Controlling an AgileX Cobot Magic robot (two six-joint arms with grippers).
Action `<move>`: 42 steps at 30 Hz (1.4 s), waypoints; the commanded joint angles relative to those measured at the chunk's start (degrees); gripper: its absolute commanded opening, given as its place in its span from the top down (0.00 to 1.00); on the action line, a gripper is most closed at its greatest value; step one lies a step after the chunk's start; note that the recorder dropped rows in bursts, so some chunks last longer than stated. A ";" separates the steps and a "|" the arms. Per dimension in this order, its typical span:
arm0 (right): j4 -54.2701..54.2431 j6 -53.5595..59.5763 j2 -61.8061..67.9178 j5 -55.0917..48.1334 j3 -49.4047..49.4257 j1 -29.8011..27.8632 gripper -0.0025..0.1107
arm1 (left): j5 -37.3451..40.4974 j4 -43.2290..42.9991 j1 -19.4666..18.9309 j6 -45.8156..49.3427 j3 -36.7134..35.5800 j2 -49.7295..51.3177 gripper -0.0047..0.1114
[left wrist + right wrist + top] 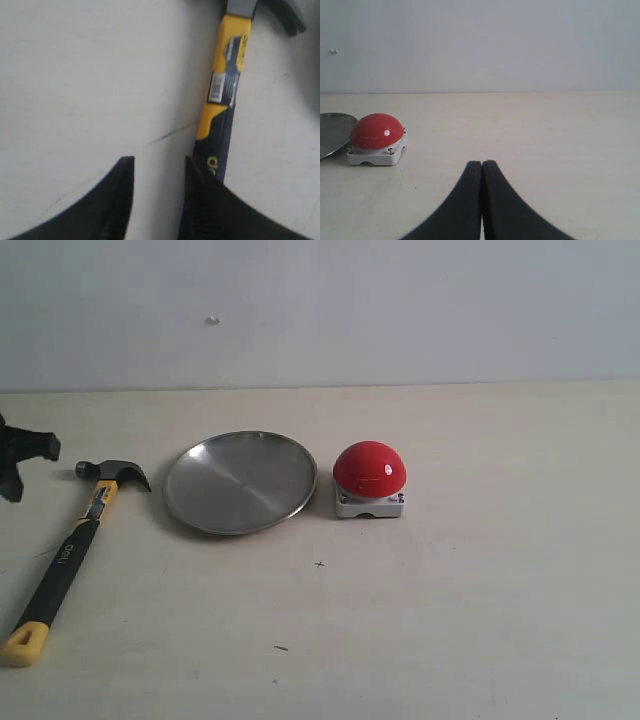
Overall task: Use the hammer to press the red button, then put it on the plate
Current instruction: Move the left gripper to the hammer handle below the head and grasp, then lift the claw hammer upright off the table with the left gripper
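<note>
My left gripper grips the hammer by its labelled yellow neck (99,501) next, which leaves the hammer's black grip (64,566) free for my right gripper to take.
The hammer (75,545) lies flat on the table at the left, its dark head (115,472) toward the wall and its yellow end toward the front. The silver plate (240,483) lies just right of the head. Right of the plate stands the red button (369,470) on its grey-white base. My left gripper (28,465) hovers at the left edge, close to the hammer head. In the left wrist view it (159,164) is open over bare table, with the hammer handle (226,95) just outside one finger. My right gripper (482,163) is shut and empty, well away from the button (376,131).
A pale wall (400,310) rises behind the table. The plate's rim (332,131) shows beside the button in the right wrist view. A few tiny dark specks (319,563) dot the tabletop in front of the plate and button.
</note>
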State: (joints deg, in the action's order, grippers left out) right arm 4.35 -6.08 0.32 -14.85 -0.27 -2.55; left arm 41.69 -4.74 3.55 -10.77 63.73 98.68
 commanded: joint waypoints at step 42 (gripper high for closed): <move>0.00 0.03 -0.32 0.33 0.27 0.21 0.98 | 17.96 9.65 2.39 10.77 38.25 34.41 0.53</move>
State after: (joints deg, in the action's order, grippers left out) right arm 4.35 -6.08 0.32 -14.85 -0.27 -2.55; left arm 60.58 5.25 5.81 0.46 101.51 133.06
